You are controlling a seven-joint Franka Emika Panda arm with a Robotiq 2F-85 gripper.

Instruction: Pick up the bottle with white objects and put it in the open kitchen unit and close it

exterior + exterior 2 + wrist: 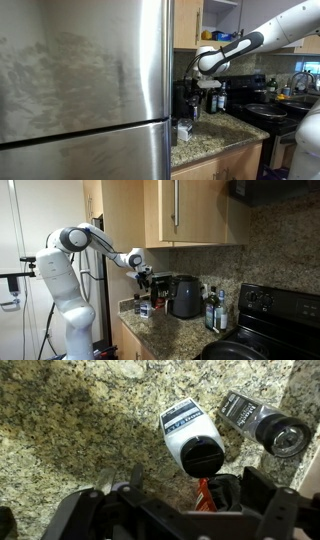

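Observation:
I need to grab the bottle with white objects by its black cap next. The bottle's base then stays free to be set inside the kitchen unit.
The bottle with white objects lies below my gripper on the speckled granite counter; it is white with a black cap and a label. My gripper is open and empty, hanging just above the bottle with one finger to each side of the cap. In both exterior views the gripper hovers over the counter by a cluster of small containers. The kitchen unit is the tan wall cabinet above, its white inside showing; its tan doors with bar handles show in an exterior view.
A dark jar with a black lid lies right of the bottle. A big steel fridge fills one side. A dark coffee maker, dark bottles and a black stove stand along the counter.

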